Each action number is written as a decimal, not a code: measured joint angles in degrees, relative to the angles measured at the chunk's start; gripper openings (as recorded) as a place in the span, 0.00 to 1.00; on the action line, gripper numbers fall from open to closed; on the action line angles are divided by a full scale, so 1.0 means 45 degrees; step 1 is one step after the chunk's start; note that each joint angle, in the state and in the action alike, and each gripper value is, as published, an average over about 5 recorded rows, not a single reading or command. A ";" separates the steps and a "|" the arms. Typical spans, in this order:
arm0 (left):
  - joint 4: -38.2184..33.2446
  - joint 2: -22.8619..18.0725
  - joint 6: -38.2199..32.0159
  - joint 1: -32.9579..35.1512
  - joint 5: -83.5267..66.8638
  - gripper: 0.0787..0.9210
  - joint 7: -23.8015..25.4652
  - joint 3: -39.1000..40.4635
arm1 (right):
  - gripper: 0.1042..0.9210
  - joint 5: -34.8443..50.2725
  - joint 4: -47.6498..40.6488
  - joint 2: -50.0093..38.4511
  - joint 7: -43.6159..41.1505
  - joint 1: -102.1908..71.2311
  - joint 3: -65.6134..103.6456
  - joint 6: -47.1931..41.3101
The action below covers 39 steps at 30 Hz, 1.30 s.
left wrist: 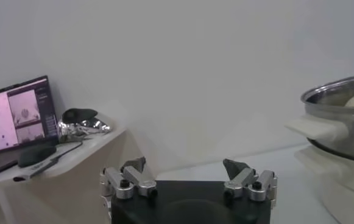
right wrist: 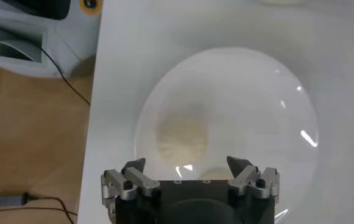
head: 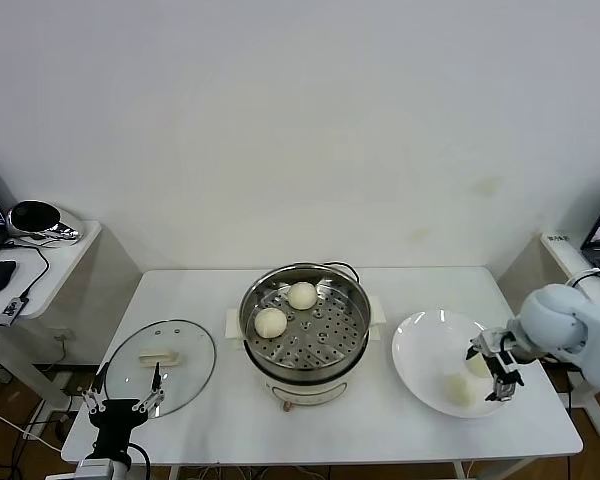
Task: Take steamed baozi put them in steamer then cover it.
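The front baozi (head: 459,390) on the plate (head: 420,350) is still beyond the fingers of my right gripper, which stop short. My right gripper should move down about 4 cm toward it before it closes.
The steel steamer (head: 352,322) stands mid-table on its white base and holds two baozi on its perforated tray, one at the back (head: 302,295) and one at the left (head: 270,322). Two more baozi lie on the white plate (head: 420,350): one at the front (head: 458,390), one (head: 477,365) partly hidden by my right gripper (head: 492,372). In the right wrist view that gripper (right wrist: 186,163) is open just above the plate (right wrist: 244,85), with a baozi (right wrist: 183,139) just ahead of its fingertips. My left gripper (head: 120,404) is open and empty at the table's front left.
The clear glass lid (head: 195,375) with its white handle (head: 160,355) lies flat left of the steamer, just beyond my left gripper (left wrist: 186,164). The left wrist view shows the steamer's side (left wrist: 341,122). A side table with a laptop (left wrist: 15,115) stands at the left.
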 measured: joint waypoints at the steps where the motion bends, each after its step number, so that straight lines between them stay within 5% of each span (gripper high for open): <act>1: 0.0006 -0.0007 0.0002 0.0001 0.0001 0.88 0.0000 -0.0005 | 0.88 -0.0080 -0.0098 0.0100 0.0038 -0.0136 0.0076 0.0013; 14: 0.0184 -0.0019 0.0012 -0.0107 -0.0011 0.88 0.0001 0.0003 | 0.87 -0.0676 -0.1047 0.1052 0.0449 -0.1099 0.0631 -0.0010; 28: 0.0111 -0.0006 0.0006 -0.0081 -0.0011 0.88 0.0000 0.0012 | 0.64 -0.0705 -0.1193 0.1163 0.0364 -0.1163 0.0794 0.0032; 39: -0.0022 0.0061 0.0034 -0.0114 -0.0001 0.88 0.0013 0.0036 | 0.64 0.0261 -0.0935 0.0808 -0.0106 0.0862 -0.0047 0.0023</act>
